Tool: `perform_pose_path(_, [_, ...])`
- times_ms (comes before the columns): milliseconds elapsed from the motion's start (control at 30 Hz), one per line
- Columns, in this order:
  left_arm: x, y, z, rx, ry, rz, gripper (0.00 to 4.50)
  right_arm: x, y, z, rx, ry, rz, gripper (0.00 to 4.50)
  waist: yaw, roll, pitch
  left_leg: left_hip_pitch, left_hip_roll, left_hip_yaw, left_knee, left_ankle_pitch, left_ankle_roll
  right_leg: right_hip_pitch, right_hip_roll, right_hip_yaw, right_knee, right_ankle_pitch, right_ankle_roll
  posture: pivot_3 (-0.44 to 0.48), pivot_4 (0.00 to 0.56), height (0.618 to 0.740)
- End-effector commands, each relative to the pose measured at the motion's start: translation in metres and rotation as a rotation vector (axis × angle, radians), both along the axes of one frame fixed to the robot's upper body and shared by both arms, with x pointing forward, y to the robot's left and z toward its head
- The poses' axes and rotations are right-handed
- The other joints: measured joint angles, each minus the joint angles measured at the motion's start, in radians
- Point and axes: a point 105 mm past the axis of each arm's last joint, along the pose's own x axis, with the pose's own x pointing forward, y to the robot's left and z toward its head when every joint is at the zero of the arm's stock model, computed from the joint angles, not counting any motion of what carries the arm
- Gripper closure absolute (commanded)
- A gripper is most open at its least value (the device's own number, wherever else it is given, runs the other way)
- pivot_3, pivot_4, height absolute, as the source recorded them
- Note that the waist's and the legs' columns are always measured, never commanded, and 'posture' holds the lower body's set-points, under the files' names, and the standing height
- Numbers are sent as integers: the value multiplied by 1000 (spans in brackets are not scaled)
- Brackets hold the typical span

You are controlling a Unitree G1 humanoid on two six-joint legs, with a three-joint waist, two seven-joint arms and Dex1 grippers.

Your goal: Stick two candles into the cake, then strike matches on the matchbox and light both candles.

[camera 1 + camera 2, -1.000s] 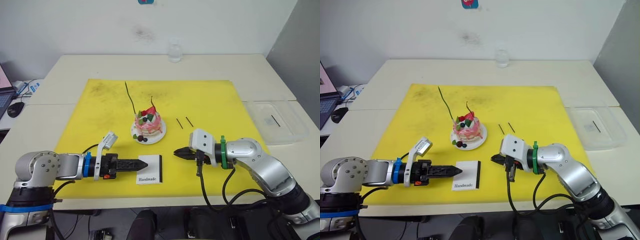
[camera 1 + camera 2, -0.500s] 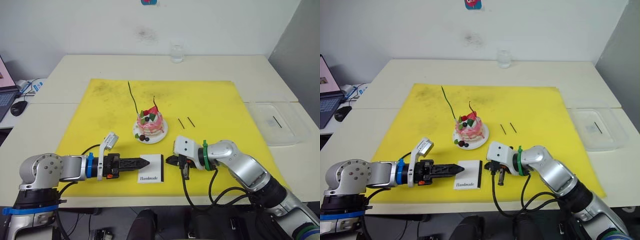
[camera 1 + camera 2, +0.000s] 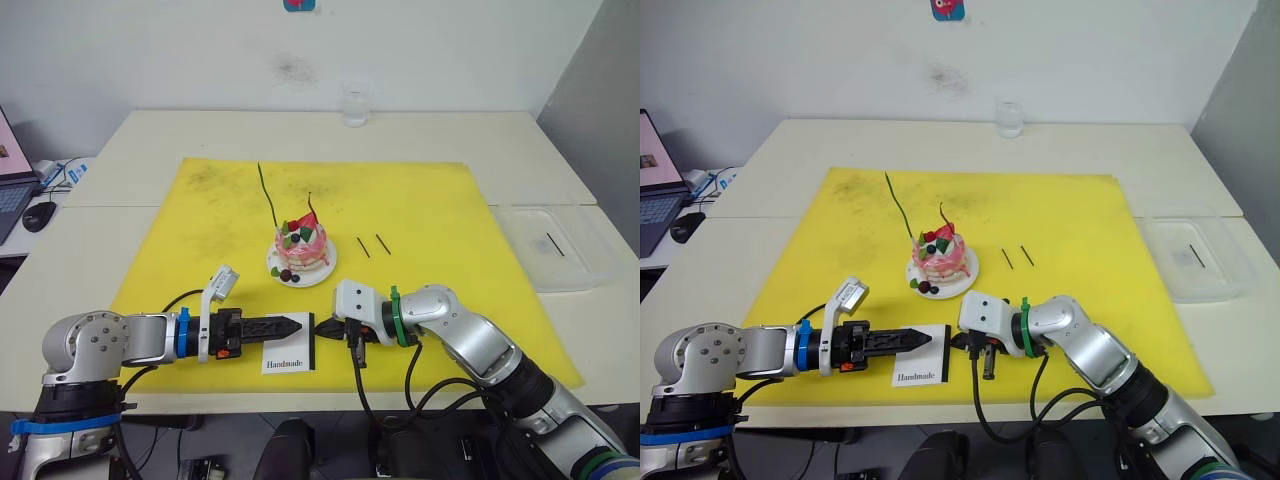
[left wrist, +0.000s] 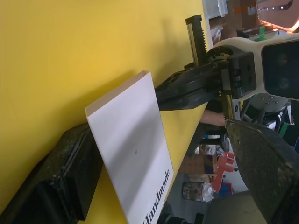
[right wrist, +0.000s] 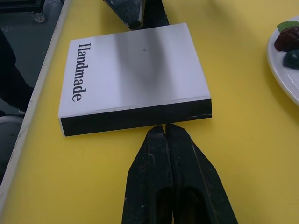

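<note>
My left gripper grips the matchbox by its plain white edge [image 3: 266,355] next, so the matchbox's black strip [image 3: 312,354] stays free to strike matches.
The pink-and-white cake [image 3: 300,252] sits on its small plate mid-mat. From it rise both candles, a long green one [image 3: 267,197] leaning back-left and a short reddish-brown one [image 3: 309,201]; I see no flame. Two matches [image 3: 371,245] lie to the cake's right. The white matchbox [image 3: 289,345] lies near the mat's front edge. My left gripper [image 3: 300,324] is open at its left end, one finger [image 4: 56,182] under the tilted box and the other [image 4: 261,163] above it. My right gripper [image 5: 164,128] is shut, tips pressing the box's black strip [image 5: 140,120].
A yellow mat [image 3: 430,200] covers the table's middle. A clear tray [image 3: 592,268] holding one dark stick stands at the right. A glass [image 3: 350,103] stands at the back. A mouse [image 3: 36,215] lies at the far left. The matchbox lies close to the table's front edge.
My right gripper has swung left to the matchbox and pushed it left and forward, in between the left gripper's fingers. The left arm has stayed almost still.
</note>
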Motion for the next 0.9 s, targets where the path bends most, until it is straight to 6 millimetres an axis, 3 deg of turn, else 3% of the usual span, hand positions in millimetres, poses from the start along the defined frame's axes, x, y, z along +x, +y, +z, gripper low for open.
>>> perform_pose_path(33, [-10, -4, -17, 54, 57, -20, 0, -3, 7, 6, 32, -7, 28, 4461, 0, 0, 0, 0, 0, 0, 0, 0, 0, 0, 0, 0, 0, 0, 0, 0, 150, 740])
perform_pose_path(400, [-11, -8, -23, 65, 49, -13, 0, -4, 10, 4, 37, 33, 11, 4461, 0, 0, 0, 1, 0, 0, 0, 0, 0, 2, 0, 0, -1, 0, 0, 0, 150, 740])
perform_pose_path(533, [-8, -6, -26, 91, 40, 5, 911, -4, 9, 4, 34, 35, 8, 4500, 0, 0, 0, 3, 0, 0, 0, 0, 0, 4, -1, 0, -1, 0, 0, 0, 150, 740])
perform_pose_path(900, [-3, -3, -36, 158, 14, 30, 4300, -6, 11, 7, 45, 46, 0, 4500, 1, 0, 0, 3, 0, 0, -1, 0, 0, 4, -1, 0, -2, 0, 0, 0, 150, 740])
